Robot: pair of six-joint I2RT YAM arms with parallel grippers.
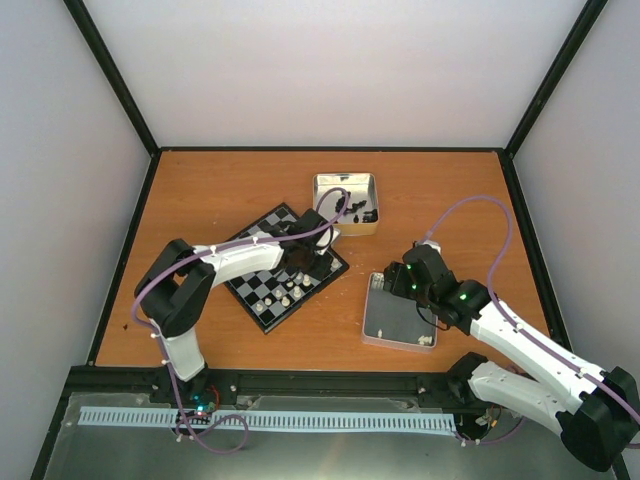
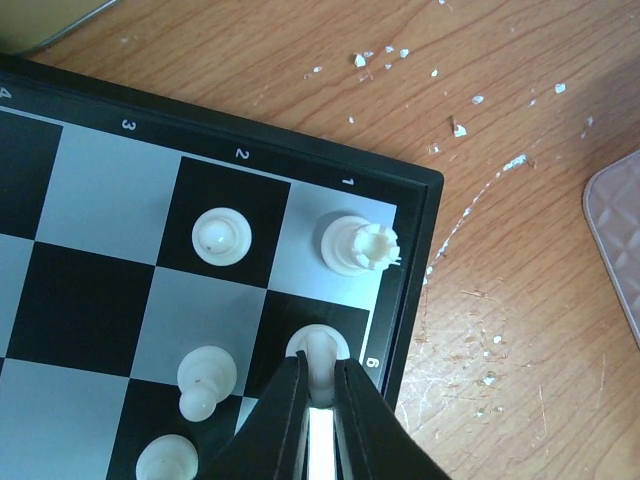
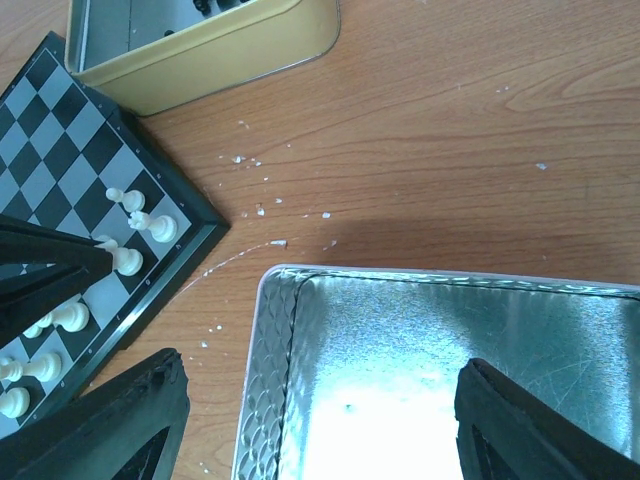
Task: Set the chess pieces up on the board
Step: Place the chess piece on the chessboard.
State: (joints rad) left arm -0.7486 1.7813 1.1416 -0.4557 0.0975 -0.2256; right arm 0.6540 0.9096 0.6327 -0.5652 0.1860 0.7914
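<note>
I need to release the cream-white chess piece with my left gripper. The piece's base is inside the black square, beside the white rook [image 2: 358,245], so the piece would stand there.
The board [image 1: 250,285] lies left of centre, and its corner [image 2: 412,270] fills the left wrist view. My left gripper [image 2: 320,362] is shut on a cream-white chess piece [image 2: 322,346], whose base rests on the black square by the rim. Beside it stand a white rook [image 2: 358,245] and a pawn [image 2: 220,237]; another white piece [image 2: 205,380] stands nearby. From above, my left gripper [image 1: 310,257] is over the board's right corner. My right gripper [image 3: 320,365] hangs open and holds nothing over a flat silver tin [image 3: 450,360]. Several white pieces [image 3: 125,260] line the board's edge [image 3: 190,250].
A gold-sided tin [image 1: 347,203] with black chessmen stands behind the board, also in the right wrist view as the gold tin [image 3: 200,55]. The silver tin [image 1: 395,322] holds a few white pieces [image 1: 425,340] at its near right corner. White flecks dot the wooden table [image 2: 470,130].
</note>
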